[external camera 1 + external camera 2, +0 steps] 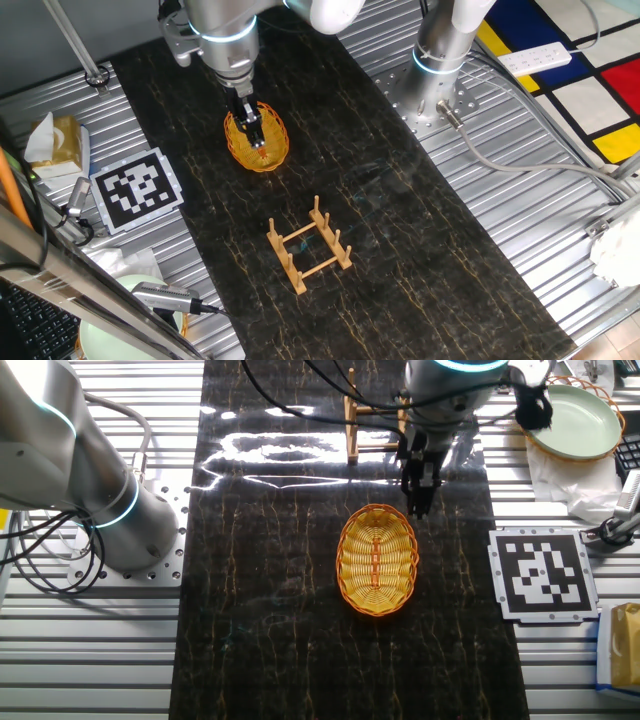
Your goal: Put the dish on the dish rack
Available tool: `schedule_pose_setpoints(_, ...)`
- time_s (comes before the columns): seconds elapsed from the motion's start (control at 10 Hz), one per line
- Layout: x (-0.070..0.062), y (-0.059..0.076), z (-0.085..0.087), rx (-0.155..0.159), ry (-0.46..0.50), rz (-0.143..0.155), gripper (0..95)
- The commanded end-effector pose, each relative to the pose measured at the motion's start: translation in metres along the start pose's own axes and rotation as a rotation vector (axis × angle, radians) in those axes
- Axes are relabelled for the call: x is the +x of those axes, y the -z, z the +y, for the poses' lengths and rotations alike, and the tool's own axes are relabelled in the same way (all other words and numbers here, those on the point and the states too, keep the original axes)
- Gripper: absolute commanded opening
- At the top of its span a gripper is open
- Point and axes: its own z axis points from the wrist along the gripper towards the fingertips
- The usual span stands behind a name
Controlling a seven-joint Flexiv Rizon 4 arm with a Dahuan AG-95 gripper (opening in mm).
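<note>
The gripper picks up the orange-yellow woven dish by its rim (267,164) next, to stand it up in the dish rack (308,247).
The dish (262,145) is an orange-yellow woven shallow bowl lying flat on the dark mat; in the other fixed view (377,560) it sits mid-mat. My gripper (252,128) points down over the dish's rim on the side facing the rack (418,505), its two dark fingers slightly apart, holding nothing. The tips do not touch the rim; they are well above it. The dish rack (310,245), a light-wood frame with upright pegs, stands empty on the mat a short way from the dish; in the other fixed view (365,430) the arm partly hides it.
A second arm's base (435,95) stands beside the mat. A black-and-white marker tag (138,190) lies on the ribbed table. A pale green plate (580,420) sits on a cloth at the corner. A tissue box (55,140) and cables line the edge.
</note>
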Motion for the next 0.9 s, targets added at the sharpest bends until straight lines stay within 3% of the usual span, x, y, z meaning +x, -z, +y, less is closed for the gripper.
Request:
schedule_pose_setpoints(0.1, 0.0008, 0.0002, -0.0007, 0.106, 0.05, -0.029, 0.0)
schedule_pose_setpoints(0.4, 0.0008, 0.0002, -0.0007, 0.105, 0.047, -0.008, 0.0)
schedule_pose_setpoints(0.6, 0.0009, 0.0002, -0.0007, 0.097, 0.04, 0.043, 0.0)
schedule_pose_setpoints(0.9, 0.0027, -0.0014, -0.0009, 0.095, 0.043, 0.049, 0.0)
